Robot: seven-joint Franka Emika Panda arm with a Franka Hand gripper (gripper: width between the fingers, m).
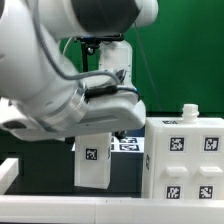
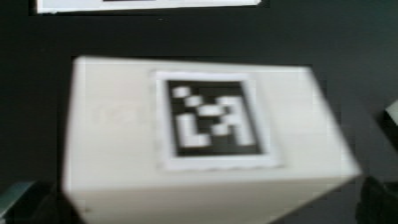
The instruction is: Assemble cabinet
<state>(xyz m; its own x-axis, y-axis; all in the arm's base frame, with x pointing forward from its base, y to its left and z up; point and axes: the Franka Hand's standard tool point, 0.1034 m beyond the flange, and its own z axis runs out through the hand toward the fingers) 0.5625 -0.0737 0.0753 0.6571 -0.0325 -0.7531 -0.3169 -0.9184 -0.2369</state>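
Observation:
My gripper should close on the white part's near end (image 1: 94, 140) (image 2: 217, 190) now, because my fingers are on both sides of that end.
A small upright white cabinet part (image 1: 94, 160) with a black-and-white tag stands on the table at the exterior view's middle. In the wrist view the same part (image 2: 116, 120) fills the picture, its tag (image 2: 214, 115) facing the camera. My gripper (image 1: 101, 124) hangs right above it. It is open (image 2: 199, 212), with dark fingertips (image 2: 25, 204) at either side of the part's near end and not touching it. The bigger white cabinet body (image 1: 186, 160), tagged on its faces, stands at the exterior view's right with a small white knob (image 1: 187, 110) on top.
The marker board (image 1: 128, 146) lies flat behind the small part, and its edge shows in the wrist view (image 2: 151, 5). A white rail (image 1: 70, 208) runs along the table's front, with a white block (image 1: 6, 176) at the exterior view's left. The arm's bulk fills the upper left.

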